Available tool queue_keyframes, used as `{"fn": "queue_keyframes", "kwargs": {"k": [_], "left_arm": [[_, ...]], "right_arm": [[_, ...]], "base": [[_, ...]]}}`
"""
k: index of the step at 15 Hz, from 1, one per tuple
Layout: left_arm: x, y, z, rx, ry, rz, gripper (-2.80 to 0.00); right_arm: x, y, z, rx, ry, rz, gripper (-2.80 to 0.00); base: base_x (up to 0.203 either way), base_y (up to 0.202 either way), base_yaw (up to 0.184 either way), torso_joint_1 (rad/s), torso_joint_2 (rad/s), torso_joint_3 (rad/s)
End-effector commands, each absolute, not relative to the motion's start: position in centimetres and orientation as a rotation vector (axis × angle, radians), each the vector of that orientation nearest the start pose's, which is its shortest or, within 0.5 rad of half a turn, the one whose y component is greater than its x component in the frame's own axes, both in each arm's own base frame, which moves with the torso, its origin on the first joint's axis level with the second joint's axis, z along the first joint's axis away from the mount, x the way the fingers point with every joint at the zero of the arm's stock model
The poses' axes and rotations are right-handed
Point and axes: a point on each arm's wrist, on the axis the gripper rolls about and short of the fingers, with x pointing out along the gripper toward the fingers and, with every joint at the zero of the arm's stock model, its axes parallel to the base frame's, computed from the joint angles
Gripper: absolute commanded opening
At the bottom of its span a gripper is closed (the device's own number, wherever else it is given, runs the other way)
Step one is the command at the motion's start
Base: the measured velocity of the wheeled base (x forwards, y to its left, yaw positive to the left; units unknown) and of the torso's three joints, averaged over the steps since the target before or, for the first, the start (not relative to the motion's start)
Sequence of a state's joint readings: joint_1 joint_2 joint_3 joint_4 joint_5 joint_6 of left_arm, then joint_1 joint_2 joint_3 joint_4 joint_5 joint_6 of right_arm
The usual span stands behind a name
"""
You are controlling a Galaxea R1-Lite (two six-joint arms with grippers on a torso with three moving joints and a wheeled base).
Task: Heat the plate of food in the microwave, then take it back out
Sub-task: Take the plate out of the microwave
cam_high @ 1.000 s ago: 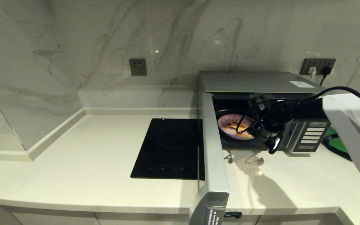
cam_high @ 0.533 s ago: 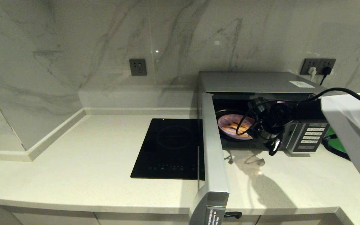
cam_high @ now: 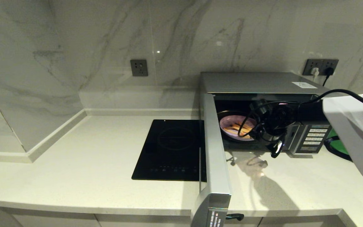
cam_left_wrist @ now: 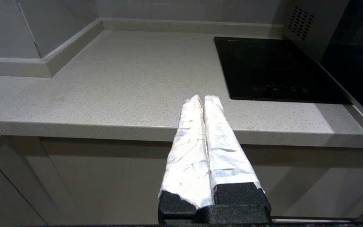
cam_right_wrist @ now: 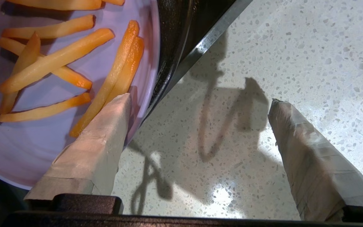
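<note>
The fingers of the robot's right gripper are on both sides of the plate's near rim (cam_right_wrist: 140,113), one of them down beside the fries, so the gripper needs to close on the plate.
The silver microwave (cam_high: 257,82) stands at the right with its door (cam_high: 214,151) swung wide open toward me. Inside, on the dark turntable (cam_right_wrist: 172,37), lies the lilac plate of food (cam_high: 235,126) with orange-yellow fries (cam_right_wrist: 55,60). My right gripper (cam_high: 271,142) hangs at the front of the oven's mouth, pointing down. In the right wrist view it (cam_right_wrist: 199,98) is open wide: one finger sits over the plate's (cam_right_wrist: 27,151) near rim, the other over the bare counter outside. Nothing is held. My left gripper (cam_left_wrist: 203,97) is shut and empty, parked above the counter's front edge.
A flat black induction hob (cam_high: 172,151) lies just left of the open door. The button panel (cam_high: 315,137) is right of the oven cavity, with something green (cam_high: 340,145) and a black cable beyond it. Pale stone counter (cam_high: 90,157) stretches left to a marble wall.
My right wrist has shifted slightly at the microwave's mouth. The plate stays on the turntable and the door stays open.
</note>
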State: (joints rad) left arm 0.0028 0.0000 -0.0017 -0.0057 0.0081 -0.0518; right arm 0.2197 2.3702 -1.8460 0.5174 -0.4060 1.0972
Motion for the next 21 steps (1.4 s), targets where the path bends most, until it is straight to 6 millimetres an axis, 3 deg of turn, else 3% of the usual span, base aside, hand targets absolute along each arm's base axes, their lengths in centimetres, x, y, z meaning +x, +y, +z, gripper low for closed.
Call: {"fn": "queue_keyframes", "kwargs": {"k": [1, 2, 18, 21], "left_arm": [[-2.29, 0.01, 7.65, -0.054, -0.008, 0.011, -2.80], [-2.29, 0.01, 7.65, -0.054, -0.008, 0.011, -2.80], [-2.29, 0.01, 7.65, -0.052, -0.008, 0.011, -2.80], [-2.29, 0.01, 7.65, -0.054, -0.008, 0.011, -2.80]], "right_arm": [[44.60, 9.03, 10.07, 0.686, 0.768, -0.678, 0.00], [44.61, 9.03, 10.00, 0.685, 0.770, -0.678, -2.80], [44.56, 8.95, 9.96, 0.685, 0.770, -0.682, -2.80], [44.72, 8.74, 10.78, 0.703, 0.749, -0.673, -2.80]], "base": [[0.000, 0.000, 0.000, 0.000, 0.00, 0.000], [0.000, 0.000, 0.000, 0.000, 0.00, 0.000], [0.000, 0.000, 0.000, 0.000, 0.00, 0.000], [0.000, 0.000, 0.000, 0.000, 0.00, 0.000]]}}
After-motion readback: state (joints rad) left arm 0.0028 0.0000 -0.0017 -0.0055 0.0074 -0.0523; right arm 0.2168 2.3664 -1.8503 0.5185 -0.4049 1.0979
